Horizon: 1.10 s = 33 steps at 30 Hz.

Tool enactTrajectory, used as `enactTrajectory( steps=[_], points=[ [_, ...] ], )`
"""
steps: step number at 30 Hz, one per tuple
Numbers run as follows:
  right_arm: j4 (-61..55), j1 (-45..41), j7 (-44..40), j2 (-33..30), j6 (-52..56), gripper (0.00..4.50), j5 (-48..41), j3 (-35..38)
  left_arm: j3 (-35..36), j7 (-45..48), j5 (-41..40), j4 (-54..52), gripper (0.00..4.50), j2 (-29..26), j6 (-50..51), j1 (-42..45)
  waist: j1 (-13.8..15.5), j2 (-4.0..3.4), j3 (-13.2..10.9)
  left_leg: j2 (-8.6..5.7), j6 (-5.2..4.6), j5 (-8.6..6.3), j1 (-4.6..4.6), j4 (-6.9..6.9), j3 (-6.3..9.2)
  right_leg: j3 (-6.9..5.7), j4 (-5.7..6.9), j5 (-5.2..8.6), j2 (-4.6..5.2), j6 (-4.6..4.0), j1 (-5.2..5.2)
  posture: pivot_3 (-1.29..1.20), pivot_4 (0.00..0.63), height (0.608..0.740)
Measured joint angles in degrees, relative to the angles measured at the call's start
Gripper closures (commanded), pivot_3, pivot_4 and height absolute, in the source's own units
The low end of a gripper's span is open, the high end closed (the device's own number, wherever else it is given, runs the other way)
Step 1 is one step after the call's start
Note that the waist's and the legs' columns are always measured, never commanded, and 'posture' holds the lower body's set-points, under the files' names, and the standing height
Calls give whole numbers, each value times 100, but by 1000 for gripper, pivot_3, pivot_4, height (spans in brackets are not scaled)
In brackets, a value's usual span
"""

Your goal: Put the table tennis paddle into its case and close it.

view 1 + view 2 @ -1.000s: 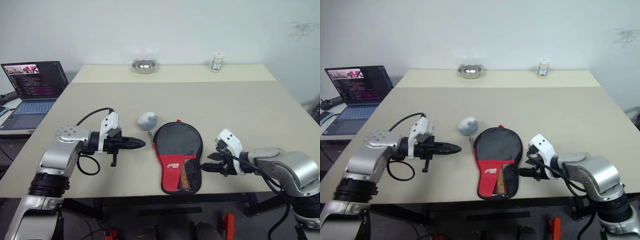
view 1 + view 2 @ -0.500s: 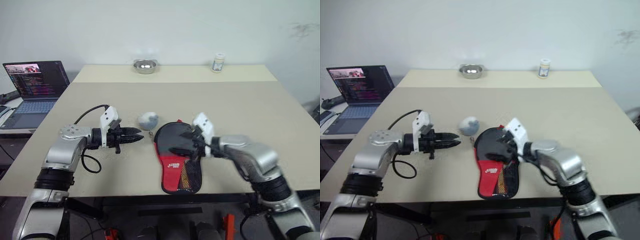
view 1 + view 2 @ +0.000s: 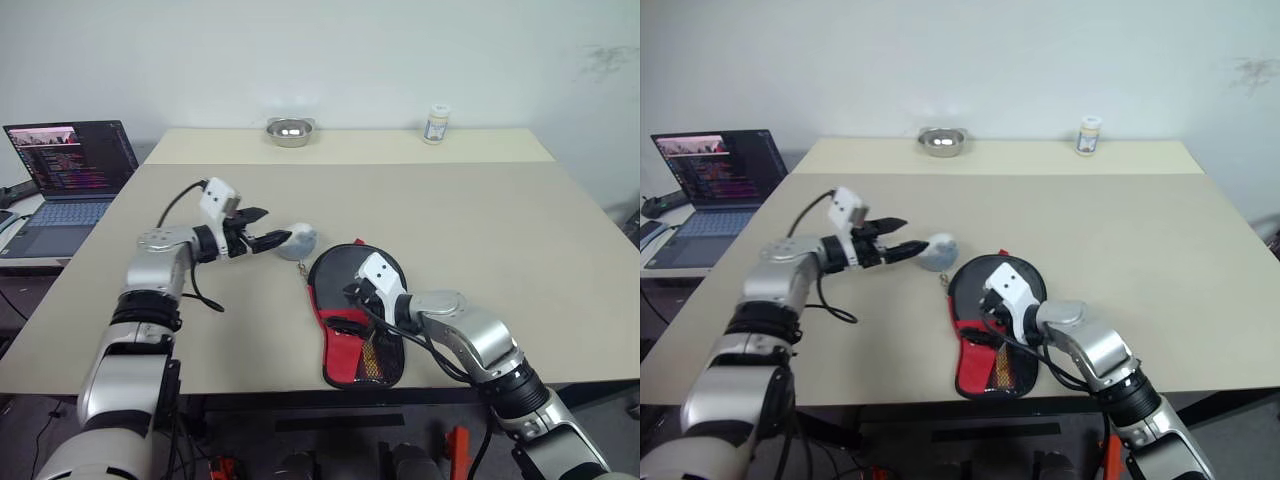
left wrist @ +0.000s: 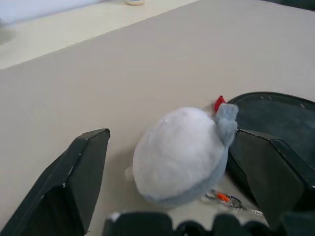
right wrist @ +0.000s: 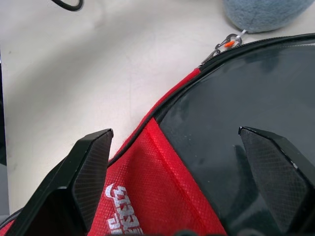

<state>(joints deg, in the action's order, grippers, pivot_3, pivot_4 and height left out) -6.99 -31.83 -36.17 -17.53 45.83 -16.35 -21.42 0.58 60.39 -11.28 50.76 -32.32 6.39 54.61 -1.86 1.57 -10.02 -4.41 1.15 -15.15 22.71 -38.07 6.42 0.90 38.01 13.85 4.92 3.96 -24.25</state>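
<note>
My left gripper should move down about 4 cm toward the fluffy ball [image 3: 298,240] [image 4: 177,152], before it closes on the ball. Its fingers stop short of the ball, so closing now would miss.
The case [image 3: 338,352], a black pouch with a red panel and white lettering, lies flat near the table's front edge. A tan shape shows through its mesh pocket [image 3: 376,350]; the table tennis paddle is otherwise hidden. A small metal clasp [image 5: 224,45] links a grey-white fluffy ball [image 3: 298,240] to the case's zipper rim. My left gripper [image 3: 272,239] is open, with its fingers stopping short of the ball [image 4: 177,152]. My right gripper [image 3: 350,308] is open just above the case, over the seam between the black face and the red panel [image 5: 162,196].
The beige table [image 3: 480,220] carries a metal bowl [image 3: 290,131] and a small white jar [image 3: 435,124] at its far edge. An open laptop [image 3: 65,165] stands on a side desk to the left. A black cable loops off my left wrist.
My left gripper went from shut to open and reached forward toward the fluffy ball. My right arm swung left from the table's right side onto the case.
</note>
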Motion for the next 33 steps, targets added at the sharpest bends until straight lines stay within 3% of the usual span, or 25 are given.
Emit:
enactTrajectory(
  steps=[7,15,24,27,29,33],
  points=[
    [0,0,22,131,-31,0,146,-6,-469,-108,874,1469,56,298,-940,750,-20,0,0,0,-1,-1,0,1,-3,2,2,0,-1,0,-2,0,150,740],
    [0,0,238,177,-97,0,317,34,-641,-463,1426,2137,56,446,-1311,853,-17,1,0,-1,-3,-1,1,0,-1,2,3,0,-1,0,-4,0,150,740],
    [685,-116,505,278,-449,0,688,216,-569,-470,1494,2175,3170,463,-1309,858,-20,1,1,-2,-2,-1,0,0,-3,3,6,0,-1,0,-5,0,150,740],
    [709,-116,373,291,-449,0,672,217,-569,-469,1497,2175,4003,469,-1302,861,-24,2,1,-1,-2,-1,-1,0,-2,2,7,0,-2,0,-3,0,150,740],
    [734,-124,330,291,-443,0,685,201,-570,-480,1508,2175,4210,475,-1289,861,-24,3,2,-1,-3,-1,-3,-1,-2,2,8,0,-2,1,-1,0,150,740],
    [862,-223,285,299,-435,0,846,130,-645,-658,1711,2183,4214,532,-1313,906,-22,4,4,-1,-19,-10,-19,-1,-2,1,12,0,-2,1,14,0,150,740]
  ],
)
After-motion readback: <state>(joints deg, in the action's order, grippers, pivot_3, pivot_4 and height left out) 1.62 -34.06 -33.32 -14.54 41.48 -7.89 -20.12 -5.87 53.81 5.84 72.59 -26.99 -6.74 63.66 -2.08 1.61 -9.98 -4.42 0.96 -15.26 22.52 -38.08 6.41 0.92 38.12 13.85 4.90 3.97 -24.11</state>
